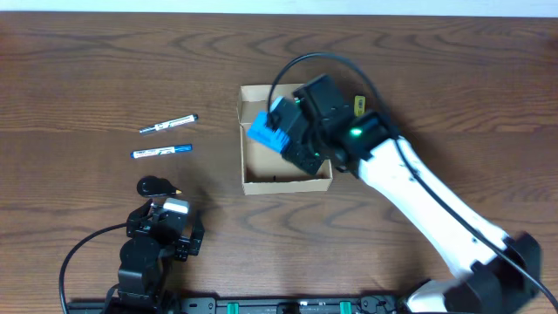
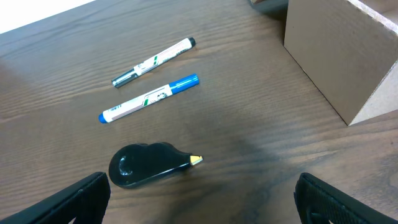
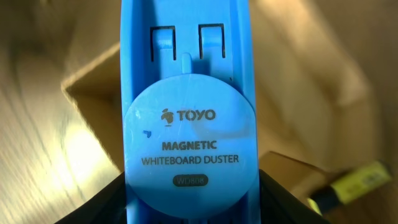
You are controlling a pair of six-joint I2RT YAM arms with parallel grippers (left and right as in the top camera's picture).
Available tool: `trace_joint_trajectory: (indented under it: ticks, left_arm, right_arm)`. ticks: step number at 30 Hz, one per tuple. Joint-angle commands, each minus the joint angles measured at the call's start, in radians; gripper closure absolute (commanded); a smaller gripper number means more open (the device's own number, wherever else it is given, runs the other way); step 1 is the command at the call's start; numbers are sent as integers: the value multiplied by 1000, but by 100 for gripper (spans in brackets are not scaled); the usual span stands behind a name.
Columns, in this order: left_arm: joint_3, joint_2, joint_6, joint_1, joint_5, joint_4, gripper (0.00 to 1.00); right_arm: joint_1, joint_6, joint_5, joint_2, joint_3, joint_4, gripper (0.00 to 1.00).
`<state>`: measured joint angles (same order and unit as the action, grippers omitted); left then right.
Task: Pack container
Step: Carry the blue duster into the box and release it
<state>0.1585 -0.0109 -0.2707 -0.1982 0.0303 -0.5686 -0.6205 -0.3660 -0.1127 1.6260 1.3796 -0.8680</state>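
The blue duster (image 1: pixel 266 131) (image 3: pixel 189 124) is slanting high above the bottom of the container, so I will lower it toward the container's front side before my right gripper lets go of it.
The tan cardboard container (image 1: pixel 247 161) sits open at the table's middle; its plain side shows in the left wrist view (image 2: pixel 339 53). My right gripper (image 1: pixel 292 139) is shut on a blue whiteboard duster (image 1: pixel 266 131) and holds it over the container's opening. In the right wrist view the blue duster (image 3: pixel 189 124) fills the frame between my fingers, with the container (image 3: pixel 93 84) below it. A yellow highlighter (image 3: pixel 354 183) lies on the table, just right of the container. My left gripper (image 2: pixel 199 199) is open and empty near the front left, just short of a black correction tape dispenser (image 2: pixel 146 165).
Two markers lie left of the container: a black-capped one (image 1: pixel 168 125) (image 2: pixel 154 61) and a blue-capped one (image 1: pixel 162 152) (image 2: pixel 149 98). The black tape dispenser (image 1: pixel 157 186) lies on the table just beyond the left gripper.
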Motion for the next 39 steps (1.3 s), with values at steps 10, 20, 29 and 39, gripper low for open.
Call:
trace_joint_trajectory:
  ticks: [10,20,29,39]
  left_arm:
    - [-9,5,-18,-3,14,-3,5]
    - [-9,5,-18,-3,14,-3,5]
    - [-9,5,-18,-3,14,-3,5]
    - [-9,5,-18,-3,14,-3,4]
  right_arm:
    - [-6,-270,-64,143,3,-4,52]
    - [2,-379,-106,143,3,-30,54]
    - [13,-402,-154,143,3,-26,44]
    - [13,-397,-154,143,3,-26,34]
